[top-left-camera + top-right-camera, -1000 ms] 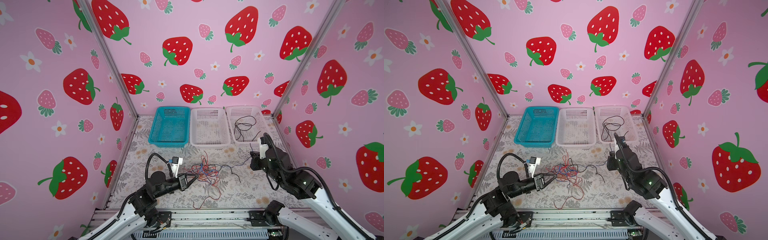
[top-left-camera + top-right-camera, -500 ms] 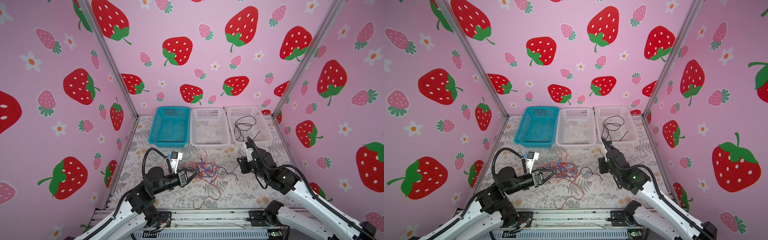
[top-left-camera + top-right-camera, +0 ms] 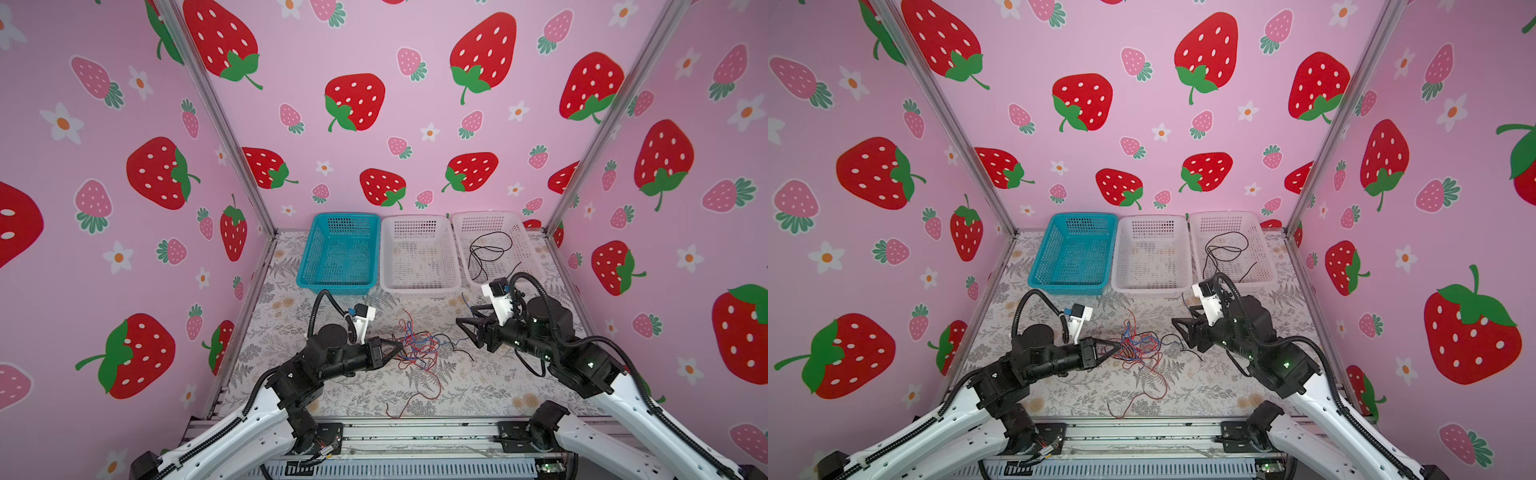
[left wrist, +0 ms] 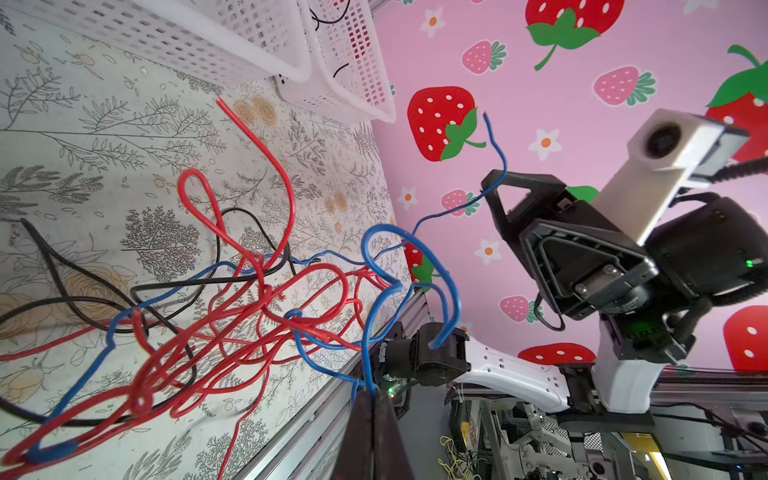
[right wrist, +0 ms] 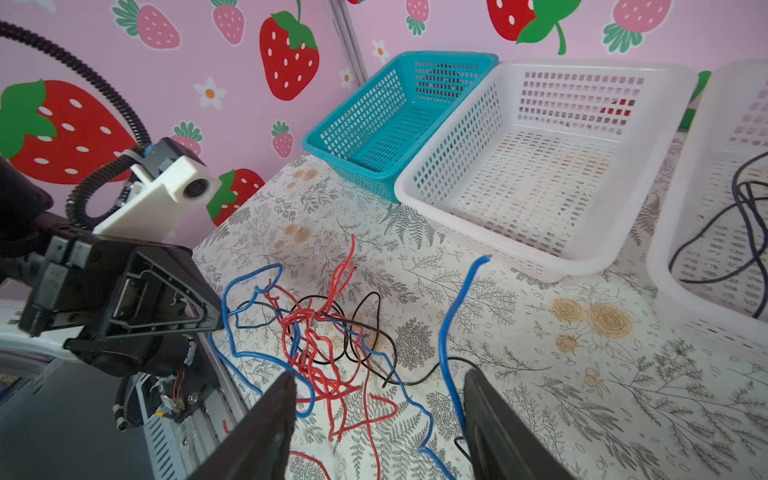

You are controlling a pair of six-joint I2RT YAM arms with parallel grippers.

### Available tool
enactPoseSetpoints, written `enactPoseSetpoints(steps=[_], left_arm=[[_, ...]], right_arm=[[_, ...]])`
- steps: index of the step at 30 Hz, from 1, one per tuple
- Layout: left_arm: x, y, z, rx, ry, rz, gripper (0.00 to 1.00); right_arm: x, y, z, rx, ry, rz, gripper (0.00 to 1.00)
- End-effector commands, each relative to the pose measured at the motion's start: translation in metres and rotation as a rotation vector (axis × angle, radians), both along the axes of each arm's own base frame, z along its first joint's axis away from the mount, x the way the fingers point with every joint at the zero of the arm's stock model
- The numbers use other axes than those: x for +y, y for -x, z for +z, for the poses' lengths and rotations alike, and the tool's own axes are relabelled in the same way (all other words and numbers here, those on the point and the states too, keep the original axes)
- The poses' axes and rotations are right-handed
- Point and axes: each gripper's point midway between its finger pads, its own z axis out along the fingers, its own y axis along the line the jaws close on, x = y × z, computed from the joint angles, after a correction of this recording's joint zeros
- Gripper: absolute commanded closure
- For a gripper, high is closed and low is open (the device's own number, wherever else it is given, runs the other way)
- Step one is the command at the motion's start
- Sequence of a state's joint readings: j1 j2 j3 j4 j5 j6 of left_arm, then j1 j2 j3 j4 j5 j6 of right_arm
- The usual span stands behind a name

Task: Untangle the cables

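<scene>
My right gripper grabs the blue cable near its loose end next, to draw it free of the knot.
The cables (image 3: 415, 349) (image 3: 1138, 347) lie as a knot of red, blue and black wires on the floral mat; the wrist views show them too (image 4: 257, 299) (image 5: 316, 332). My left gripper (image 3: 398, 348) (image 3: 1118, 348) (image 4: 370, 395) is at the knot's left edge, shut on a blue cable (image 4: 365, 332). My right gripper (image 3: 467, 330) (image 3: 1183, 330) (image 5: 378, 380) stands open just right of the knot. A loose blue cable end (image 5: 453, 324) rises between its fingers, close against one finger (image 5: 478, 399). One black cable (image 3: 488, 249) (image 3: 1225, 249) lies in the right white basket.
Three baskets stand in a row along the back wall: a blue basket (image 3: 305, 266), a middle white basket (image 3: 419, 286) and a right white basket (image 3: 486, 216). A red cable tail (image 3: 399, 409) trails toward the metal rail at the front edge.
My right gripper has opened and swung left toward the knot. My left gripper stays shut on the blue cable and has barely moved.
</scene>
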State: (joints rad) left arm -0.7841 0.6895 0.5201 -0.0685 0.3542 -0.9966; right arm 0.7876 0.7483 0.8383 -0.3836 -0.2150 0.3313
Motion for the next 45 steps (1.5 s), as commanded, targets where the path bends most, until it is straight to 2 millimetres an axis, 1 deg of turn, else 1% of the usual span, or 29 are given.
enactPoseSetpoints(steps=[1,2,3,4,5,6,7,9,12,15,17,19,20,23,24,27,28,30,33,35,38,40,41,42,44,45], left_arm=[[-0.004,-0.004,0.03,-0.035,0.051,0.008,1.0],[-0.005,-0.005,0.031,-0.033,0.05,0.007,1.0],[-0.006,-0.005,0.031,-0.033,0.049,0.006,1.0],[-0.006,-0.006,0.031,-0.034,0.045,0.004,1.0],[-0.006,-0.006,0.031,-0.035,0.043,0.005,1.0],[-0.007,-0.006,0.031,-0.034,0.044,0.006,1.0],[-0.007,-0.007,0.031,-0.033,0.046,0.008,1.0],[-0.009,-0.009,0.029,-0.028,0.045,0.007,1.0],[-0.014,-0.009,0.031,-0.021,0.054,-0.01,1.0],[-0.015,-0.01,0.034,-0.023,0.055,-0.01,1.0],[-0.016,-0.01,0.036,-0.028,0.057,-0.014,1.0],[-0.016,-0.01,0.038,-0.03,0.058,-0.015,1.0],[-0.016,-0.009,0.038,-0.029,0.059,-0.016,1.0],[-0.015,-0.009,0.038,-0.028,0.063,-0.014,1.0],[-0.015,-0.009,0.037,-0.027,0.063,-0.016,1.0],[-0.016,-0.008,0.036,-0.024,0.064,-0.021,1.0],[-0.017,-0.008,0.036,-0.02,0.064,-0.022,1.0],[-0.018,-0.008,0.035,-0.016,0.067,-0.03,1.0],[-0.02,-0.007,0.034,-0.011,0.063,-0.044,1.0],[-0.022,-0.006,0.031,0.0,0.056,-0.052,1.0],[-0.023,-0.005,0.028,0.009,0.047,-0.061,1.0],[-0.024,-0.005,0.026,0.011,0.045,-0.067,1.0],[-0.024,-0.004,0.026,0.013,0.045,-0.069,1.0],[-0.025,-0.004,0.027,0.012,0.048,-0.072,1.0],[-0.026,-0.004,0.028,0.009,0.052,-0.074,1.0],[-0.026,-0.004,0.029,0.007,0.052,-0.076,1.0]], right_arm=[[0.012,0.014,0.014,-0.049,0.01,0.115,0.33],[0.015,0.016,0.013,-0.053,0.02,0.126,0.31],[0.011,0.009,0.014,-0.059,0.043,0.072,0.3],[0.002,-0.004,0.011,-0.062,0.077,-0.028,0.29],[-0.005,-0.012,0.007,-0.068,0.113,-0.086,0.29],[-0.003,-0.011,0.006,-0.071,0.13,-0.071,0.29],[0.002,-0.006,0.005,-0.068,0.123,-0.032,0.29],[0.018,0.01,0.005,-0.054,0.074,0.077,0.28],[0.03,0.018,0.002,-0.058,0.077,0.124,0.29],[0.042,0.029,-0.006,-0.049,0.076,0.201,0.29],[0.051,0.035,-0.017,-0.014,0.074,0.247,0.3],[0.052,0.032,-0.03,0.018,0.107,0.233,0.31],[0.057,0.031,-0.046,0.051,0.144,0.244,0.32],[0.064,0.043,-0.058,0.085,0.148,0.295,0.32],[0.065,0.045,-0.059,0.083,0.152,0.299,0.32],[0.065,0.042,-0.058,0.061,0.165,0.275,0.32],[0.068,0.04,-0.052,0.041,0.144,0.277,0.32],[0.071,0.041,-0.052,0.04,0.135,0.28,0.33],[0.076,0.042,-0.053,0.03,0.134,0.283,0.4],[0.078,0.042,-0.054,0.011,0.145,0.271,0.42],[0.078,0.039,-0.049,-0.038,0.155,0.237,0.44],[0.082,0.043,-0.045,-0.063,0.143,0.251,0.46],[0.085,0.046,-0.045,-0.067,0.137,0.266,0.49],[0.088,0.049,-0.047,-0.068,0.141,0.282,0.55],[0.092,0.051,-0.052,-0.066,0.159,0.291,0.62],[0.093,0.052,-0.055,-0.063,0.17,0.297,0.68]])
